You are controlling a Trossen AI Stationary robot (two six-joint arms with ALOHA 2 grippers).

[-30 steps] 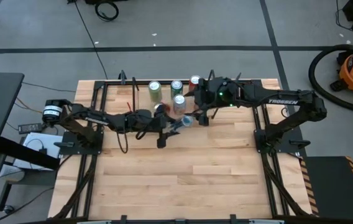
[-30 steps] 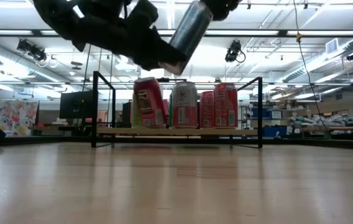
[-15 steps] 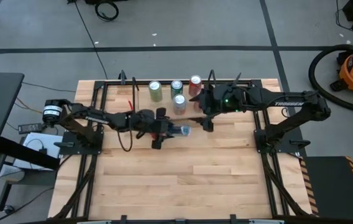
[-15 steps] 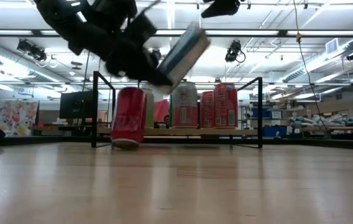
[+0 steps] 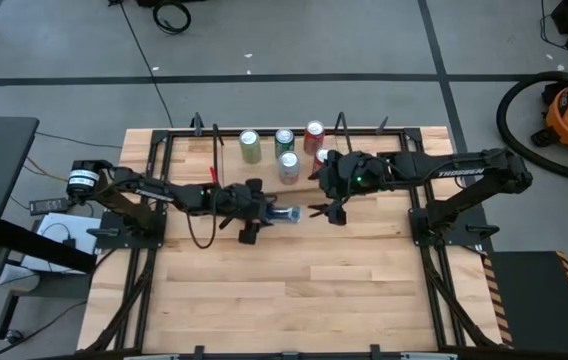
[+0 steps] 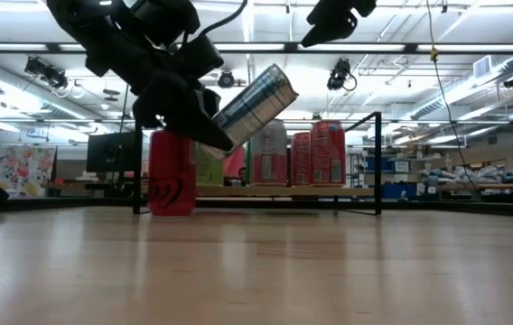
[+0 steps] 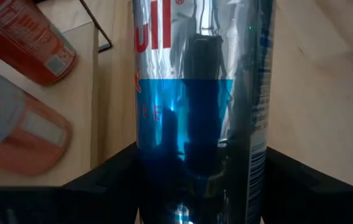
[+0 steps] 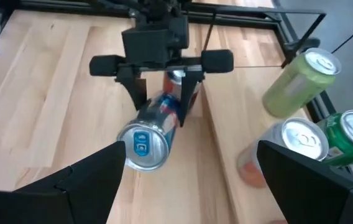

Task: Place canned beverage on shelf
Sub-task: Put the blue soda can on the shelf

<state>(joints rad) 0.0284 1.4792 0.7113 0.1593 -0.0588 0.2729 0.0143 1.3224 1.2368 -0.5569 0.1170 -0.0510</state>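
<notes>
I will next grab the silver-and-blue can with my right gripper by its upper body (image 5: 289,214), beside the lid with the tab. Then the can will go upright on the shelf.
My left gripper (image 5: 262,213) is shut on a silver-and-blue can (image 5: 284,213) in the air in front of the shelf (image 5: 224,150). The can also shows in the low view (image 6: 249,104) and the right wrist view (image 8: 155,127). My right gripper (image 5: 326,210) is open and empty, just right of the can's top end, and shows high up in the low view (image 6: 333,20). Several cans stand upright on the shelf plank (image 6: 356,191). A red can (image 6: 172,171) stands on the tabletop in front of the shelf's left part. My left gripper pinches the can's lower body (image 7: 158,155) between its two fingers (image 7: 111,174), one on each side. The fingers slope down from the table's left and lie across the can. The can is lifted clear, tilted, with its tabbed top (image 8: 140,146) raised toward the right gripper.
On the shelf stand a light green can (image 5: 250,147), a dark green can (image 5: 284,140), a silver can (image 5: 289,165) and a red can (image 5: 313,133). Black rod uprights (image 6: 137,158) close the shelf's ends. The near half of the tabletop (image 5: 294,290) is bare wood.
My left gripper has come down and toward the near edge with the silver-and-blue can, which has tipped from steep to a shallow tilt. My right gripper has drawn back from the can toward the table's right. A red can on the shelf's front left now stands on the tabletop.
</notes>
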